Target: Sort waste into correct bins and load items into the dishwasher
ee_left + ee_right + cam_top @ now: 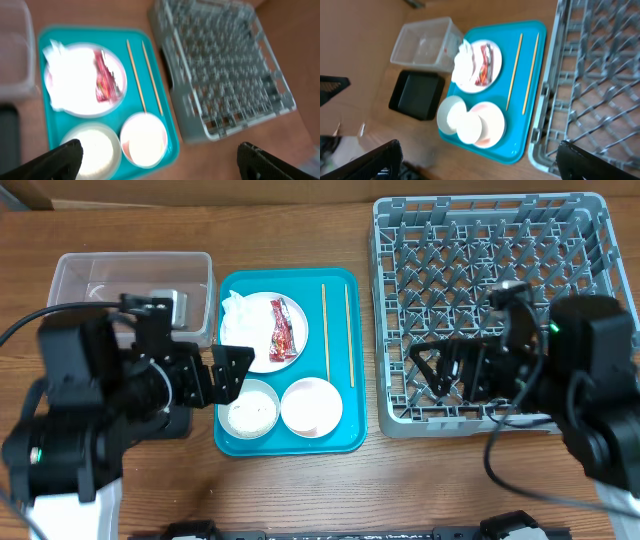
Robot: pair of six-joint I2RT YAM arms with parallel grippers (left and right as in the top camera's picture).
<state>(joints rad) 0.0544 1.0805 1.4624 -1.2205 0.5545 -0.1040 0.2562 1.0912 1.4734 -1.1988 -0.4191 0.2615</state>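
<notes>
My left gripper picks up the white cup by its rim (314, 414) (145, 153) next, leaving the cup's base free for handing over and loading into the dishwasher.
A round white plate (262, 350) on the teal tray (340, 430) carries a crumpled white napkin (240, 315) and a red wrapper (282, 328). Two chopsticks (324, 330) lie side by side to its right. Two white bowls stand at the tray's front; the left one (250, 413) holds grainy white rice and the right one (311, 406) has a white cup standing in it. A smaller white round thing (469, 129), perhaps the cup, overlaps the bowls in the right wrist view. My left gripper (228, 372) is open and empty by the tray's left edge. My right gripper (432, 366) is open and empty over the grey dish rack (490, 240).
The clear tub (130, 275) stands at the back left. The black tray (417, 94) lies in front of it, hidden under my left arm in the overhead view. The rack holds nothing.
</notes>
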